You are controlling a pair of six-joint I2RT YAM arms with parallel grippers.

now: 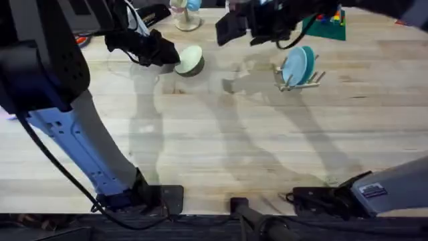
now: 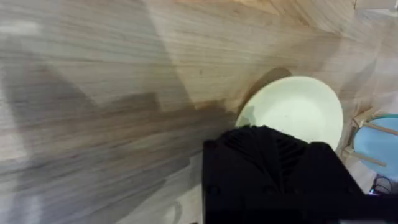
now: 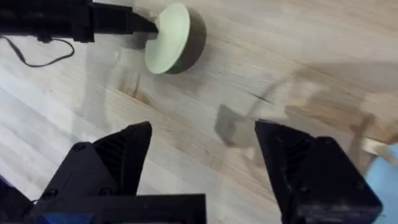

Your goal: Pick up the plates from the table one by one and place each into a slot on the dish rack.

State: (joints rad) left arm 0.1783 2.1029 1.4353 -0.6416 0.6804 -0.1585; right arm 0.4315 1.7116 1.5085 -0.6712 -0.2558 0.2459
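Observation:
My right gripper grabs the cream-yellow plate by its free raised rim [image 1: 200, 53] [image 3: 188, 30] next, as my left gripper's fingers cover one edge of the plate.
The cream-yellow plate [image 1: 190, 59] is tilted up off the table [image 1: 221, 147], casting a shadow beneath it. My left gripper [image 1: 171, 56] is shut on its left rim; the right wrist view shows that gripper [image 3: 151, 26] pinching the plate [image 3: 169, 30]. In the left wrist view the plate [image 2: 298, 112] sits just beyond my black finger [image 2: 267, 168]. The teal-blue plate [image 1: 297, 65] stands upright in the dish rack [image 1: 311, 79] at the back right. My right gripper [image 1: 225, 31] hovers open between the two plates, its fingers [image 3: 134, 146] spread wide over bare wood.
At the back edge stand a pale cup-like object [image 1: 186, 17] and a colourful toy on a green base [image 1: 331, 21]. Both arm bases sit at the near edge. The rack and teal plate [image 2: 380, 144] stand well off to the cream plate's right, across a wide gap of bare table.

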